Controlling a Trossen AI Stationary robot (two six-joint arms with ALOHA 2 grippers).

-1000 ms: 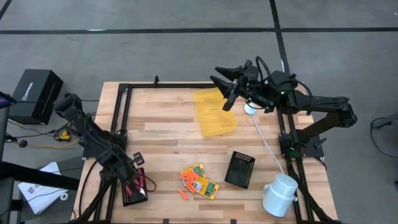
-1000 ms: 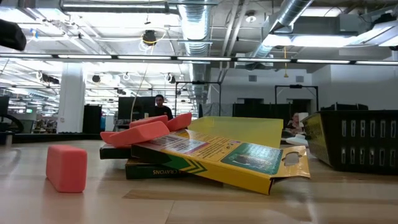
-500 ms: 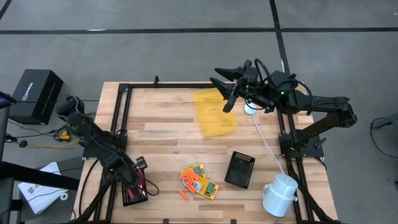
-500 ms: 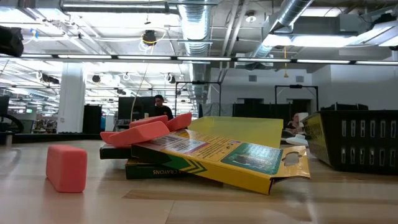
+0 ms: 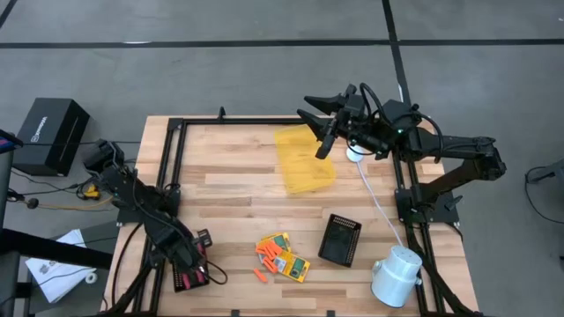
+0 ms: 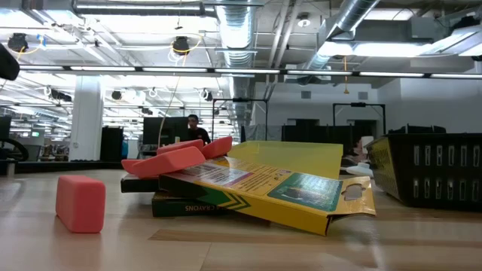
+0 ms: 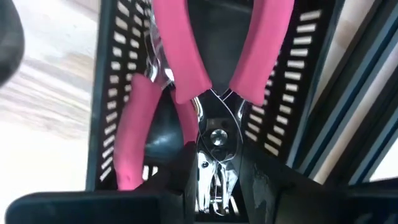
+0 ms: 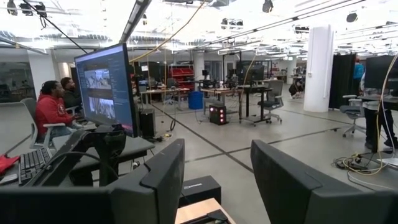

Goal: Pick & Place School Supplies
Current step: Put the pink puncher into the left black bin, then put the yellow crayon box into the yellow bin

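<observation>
The puncher's metal head point(image 7: 218, 137) is between the black tray's slotted sides, so it is now time for my left gripper to release the puncher.
My left gripper point(image 5: 197, 249) is at the table's near left corner, over a black ribbed tray point(image 5: 183, 278), shut on the pink-handled puncher point(image 5: 196, 264). In the left wrist view the puncher's handles point(image 7: 180, 56) reach out over the tray's slotted wall point(image 7: 121, 93), and another pink-handled tool point(image 7: 134, 134) lies in the tray. Yellow-and-green card boxes point(image 5: 289, 258) lie flat near the middle of the near edge, with orange sticks point(image 5: 267, 255) on and beside them. In the low view the sticks point(image 6: 177, 159) rest on the boxes point(image 6: 263, 187). My right gripper point(image 5: 319, 116) is open, raised over the far edge. My left gripper pinches the puncher at its metal head point(image 7: 215, 138), just below the pivot, between the two fingers point(image 7: 261, 183). The fingers lie along the tool, and the handles point away from the gripper over the black tray. Whether the handles rest on the tray, I cannot tell.
A translucent yellow tray point(image 5: 305, 160) lies at the far middle below the right gripper. A second black ribbed tray point(image 5: 340, 239) sits right of the boxes, and a white cylinder point(image 5: 396, 275) stands at the near right corner. A black metal frame point(image 5: 167, 154) borders the table.
My left arm has moved toward the table's near edge and down, carrying the puncher over the black tray at the near left corner. The right arm and the boxes and sticks have stayed where they were.
</observation>
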